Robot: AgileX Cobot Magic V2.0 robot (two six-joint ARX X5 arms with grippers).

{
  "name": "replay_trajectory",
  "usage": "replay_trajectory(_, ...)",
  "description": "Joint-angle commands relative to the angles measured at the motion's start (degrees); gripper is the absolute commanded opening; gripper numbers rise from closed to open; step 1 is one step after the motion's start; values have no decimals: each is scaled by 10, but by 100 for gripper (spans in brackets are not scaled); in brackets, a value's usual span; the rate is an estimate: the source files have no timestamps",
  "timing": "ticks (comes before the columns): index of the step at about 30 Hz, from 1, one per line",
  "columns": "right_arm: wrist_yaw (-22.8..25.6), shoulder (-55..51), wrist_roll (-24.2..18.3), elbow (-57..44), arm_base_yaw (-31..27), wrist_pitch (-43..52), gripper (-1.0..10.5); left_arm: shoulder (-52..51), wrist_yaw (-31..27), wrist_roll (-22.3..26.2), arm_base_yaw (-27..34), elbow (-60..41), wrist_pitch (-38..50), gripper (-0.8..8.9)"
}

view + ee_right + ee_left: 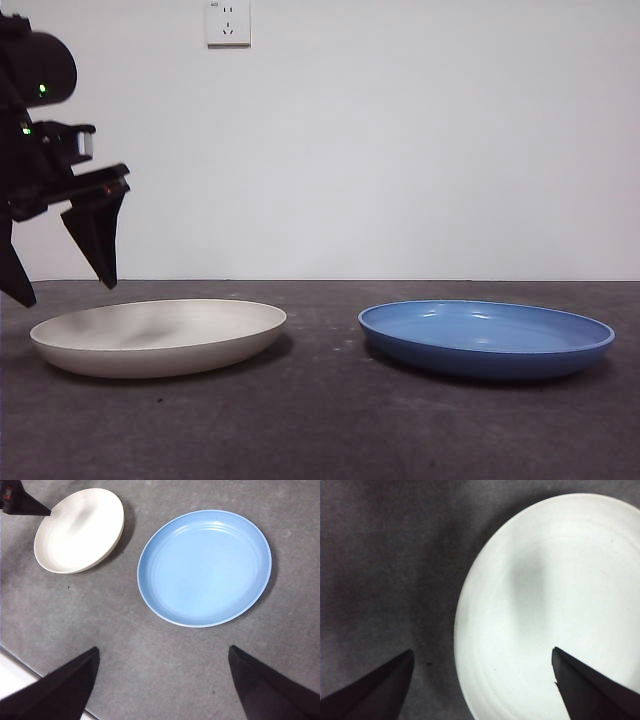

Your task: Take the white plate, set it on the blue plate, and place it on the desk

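Observation:
Next, the left gripper grabs the white plate by its rim [462, 630] to set the white plate onto the blue plate.
The white plate [158, 337] lies on the desk [330, 420] at the left. The blue plate [486, 338] lies apart from it at the right. My left gripper [65, 292] hangs open and empty just above the white plate's left rim. In the left wrist view the gripper [482, 651] straddles the rim of the white plate [555, 600], one jaw over the desk, one over the plate. My right gripper [163, 649] is open and empty, high above the desk, looking down on the blue plate [205, 567] and the white plate [80, 530]. It is out of the front view.
A white wall with a socket [228, 22] stands behind the desk. The desk's edge [15, 662] shows in the right wrist view. A jaw tip of the left gripper [25, 502] shows beside the white plate there.

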Motion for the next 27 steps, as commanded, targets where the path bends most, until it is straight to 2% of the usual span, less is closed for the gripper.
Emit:
replay_trajectory(1,-2,2,5,9,1,6,415,22,-4,4,-1,10,9,406)
replay_trajectory(3,-2,2,5,9,1,6,415,32,-5,4,-1,10,12,370)
replay_trajectory(15,-2,2,5,9,1,6,415,66,-9,-2,-2,10,16,358)
replay_trajectory(22,-2,2,5,9,1,6,415,66,-9,-14,-2,10,16,48)
replay_trajectory(24,-2,2,5,9,1,6,415,66,-9,-16,-2,10,17,11)
replay_trajectory(27,-2,2,5,9,1,6,415,66,-9,-23,-2,10,17,11)
